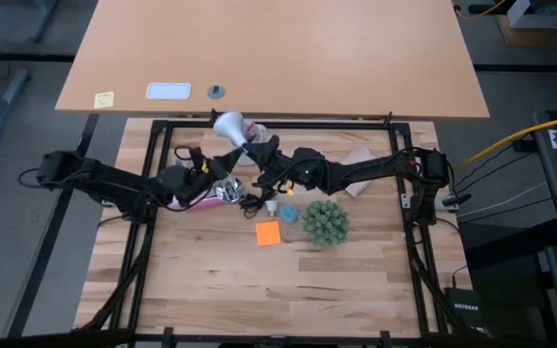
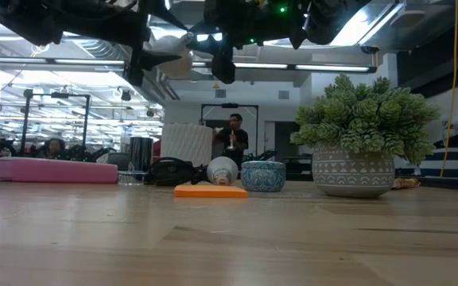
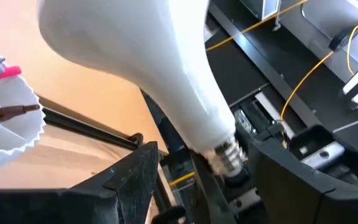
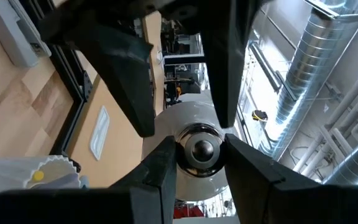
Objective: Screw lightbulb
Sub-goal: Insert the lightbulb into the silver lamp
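The lightbulb's threaded base [image 3: 229,157] has to stay free to screw into the socket, so my left gripper should next grab the lightbulb by its narrow white neck [image 3: 209,124].
The white frosted lightbulb [image 1: 230,128] is held up in the air over the table's far middle, dome toward the far left. Its threaded grey base [image 3: 229,158] points toward my right gripper [image 1: 257,155], which is shut on it. My left gripper [image 3: 204,152] is open. Its fingers stand on either side of the bulb's narrow end; whether they touch it, I cannot tell. The shiny silver socket [image 1: 228,191] with its black cord lies on the table below my left arm. My right gripper pinches the bulb's narrow base end [image 4: 197,149] between its two fingers [image 4: 166,165], one on each side. The fingers come along the bulb's axis from the base end. The bulb is lifted clear of the table, with its dome away from the gripper.
A second small white bulb-like thing [image 2: 223,169], a small blue bowl [image 2: 262,175], an orange sticky note [image 1: 268,233] and a potted plant [image 1: 325,222] sit at the table's middle. A pink object [image 2: 54,170] lies at the left. A pale cup of pens [image 3: 5,124] stands near the bulb.
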